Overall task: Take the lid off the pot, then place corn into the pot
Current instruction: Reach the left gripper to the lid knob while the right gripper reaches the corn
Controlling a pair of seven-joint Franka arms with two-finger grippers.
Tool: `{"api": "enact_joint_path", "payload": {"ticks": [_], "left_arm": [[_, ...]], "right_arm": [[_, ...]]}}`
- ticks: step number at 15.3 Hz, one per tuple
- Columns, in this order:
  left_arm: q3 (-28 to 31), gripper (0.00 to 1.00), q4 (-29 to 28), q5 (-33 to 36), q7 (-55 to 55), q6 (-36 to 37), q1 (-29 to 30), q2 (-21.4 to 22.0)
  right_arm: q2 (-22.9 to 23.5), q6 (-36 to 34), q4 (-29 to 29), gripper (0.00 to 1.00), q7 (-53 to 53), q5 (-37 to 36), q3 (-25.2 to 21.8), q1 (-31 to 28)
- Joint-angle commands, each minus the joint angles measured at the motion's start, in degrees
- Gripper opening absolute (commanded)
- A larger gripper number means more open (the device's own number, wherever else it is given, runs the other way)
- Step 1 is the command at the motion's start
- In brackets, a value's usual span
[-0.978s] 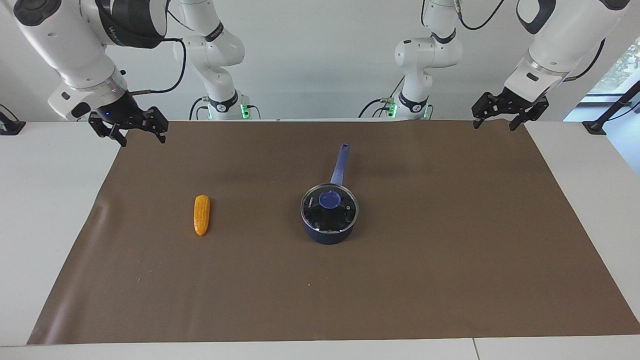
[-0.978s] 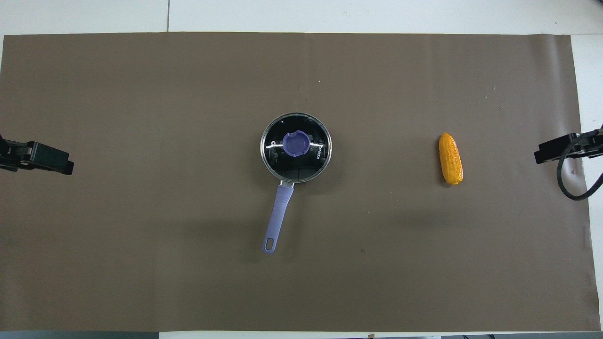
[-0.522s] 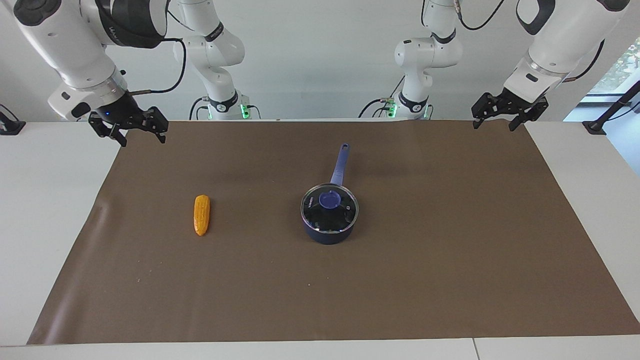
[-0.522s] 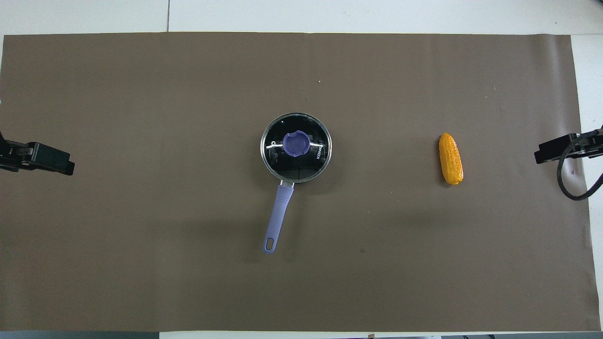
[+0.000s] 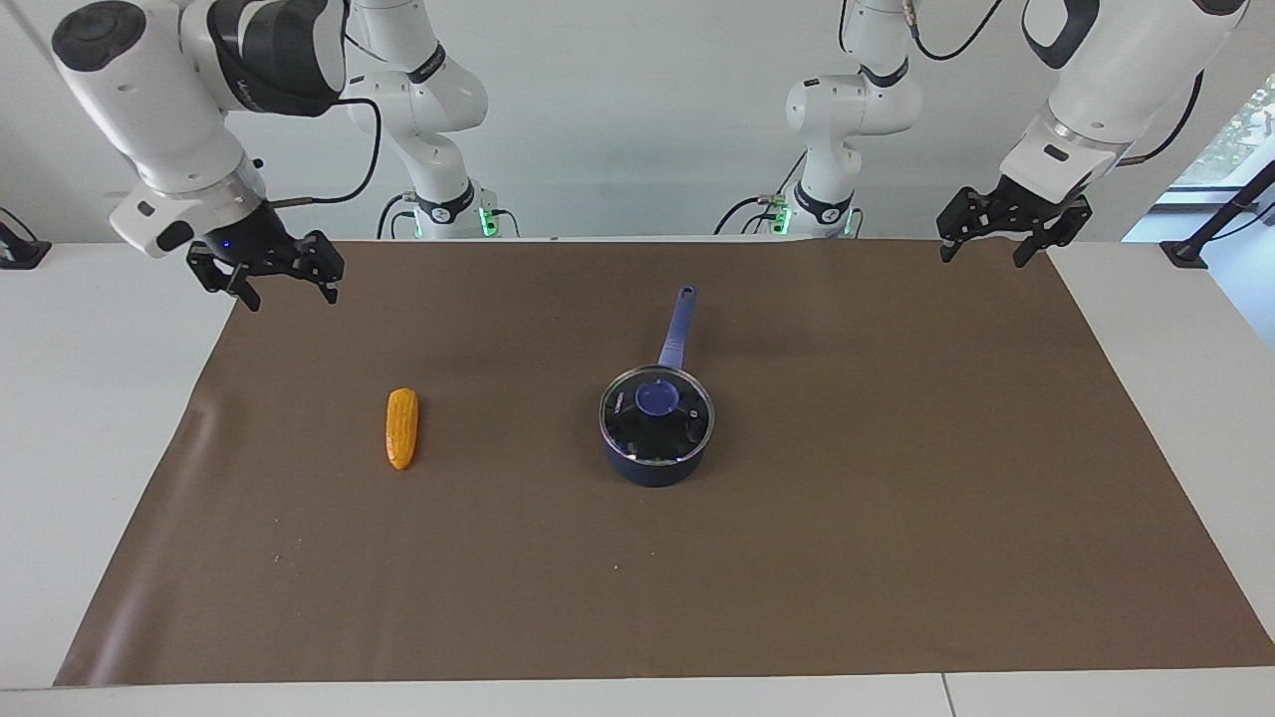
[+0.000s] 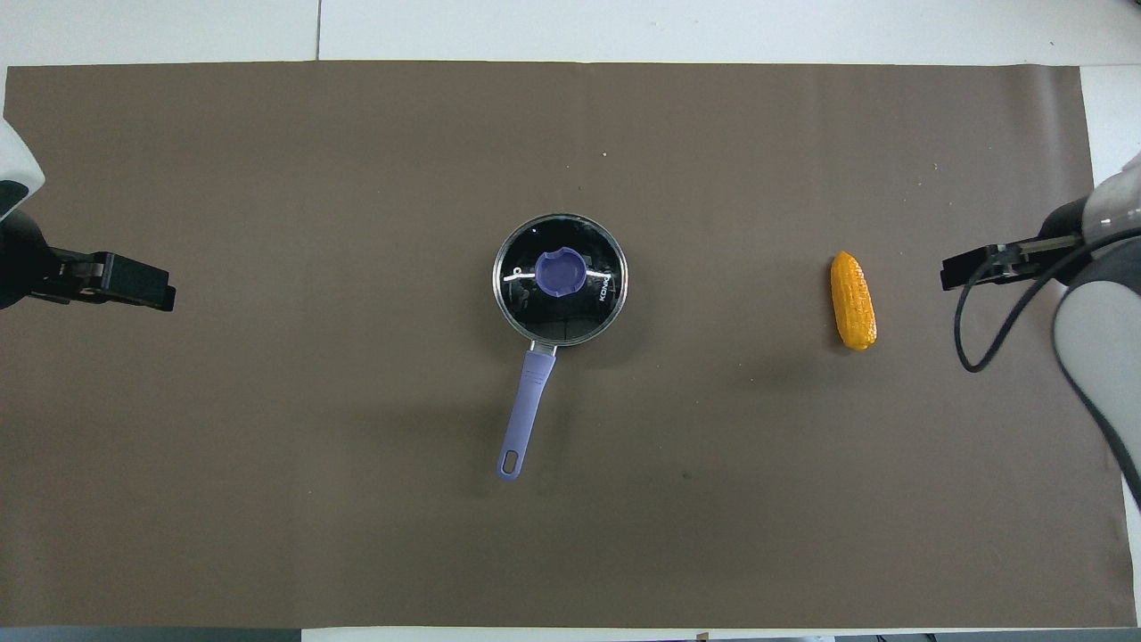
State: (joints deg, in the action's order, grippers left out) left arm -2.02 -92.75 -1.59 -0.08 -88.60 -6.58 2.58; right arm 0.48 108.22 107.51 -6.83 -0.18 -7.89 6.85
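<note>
I should take hold of the glass lid with my left gripper next, by its narrow blue knob, because the lid is as wide as the pot.
The dark blue pot stands mid-table, its lighter blue handle pointing toward the robots. The glass lid with its blue knob sits on the pot; it also shows in the overhead view. The yellow-orange corn lies on the mat toward the right arm's end, also in the overhead view. My right gripper is open and empty, up in the air over the mat's edge at its own end. My left gripper is open and empty, over the middle of the mat's edge at its end.
A brown mat covers most of the white table. The pot's handle in the overhead view reaches toward the robots. Both grippers also show at the overhead view's sides, left and right.
Both grippers have moved inward over the mat, the right one farther and toward the corn. Pot, lid and corn have not moved.
</note>
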Motion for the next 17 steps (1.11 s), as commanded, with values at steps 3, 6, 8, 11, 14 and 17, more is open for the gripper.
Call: {"api": "enact_joint_path", "payload": {"ticks": [3, 6, 8, 11, 14, 17], "left_arm": [[0.18, 1.0, 6.86, -2.09, -14.38, -2.37, -8.95, -8.88], [0.53, 1.0, 16.43, -1.93, -25.63, -2.46, -17.47, -20.12], [0.53, 1.0, 23.38, -2.1, -32.23, -3.07, -21.09, -27.51], [0.79, 1.0, 26.56, -2.1, -39.18, -6.84, -25.31, -33.59], [1.06, 1.0, 26.92, -1.84, -40.79, -8.69, -27.43, -36.24], [0.27, 1.0, 26.75, -1.92, -40.79, -10.71, -27.52, -36.42]], "right_arm": [[3.82, 18.74, 13.22, 1.0, 2.97, 0.27, 0.42, 2.02], [5.58, 24.22, 17.72, 1.0, 2.35, 0.79, 0.42, 1.84], [7.34, 25.8, 17.99, 1.0, 2.26, 0.97, 0.42, 1.5], [9.8, 27.21, 17.91, 1.0, 2.26, 1.85, 0.42, 1.58], [11.12, 27.83, 17.82, 0.77, 2.0, 1.85, 0.42, 1.67], [11.3, 27.75, 17.64, 0.38, 1.56, 1.85, 0.51, 1.67]]}}
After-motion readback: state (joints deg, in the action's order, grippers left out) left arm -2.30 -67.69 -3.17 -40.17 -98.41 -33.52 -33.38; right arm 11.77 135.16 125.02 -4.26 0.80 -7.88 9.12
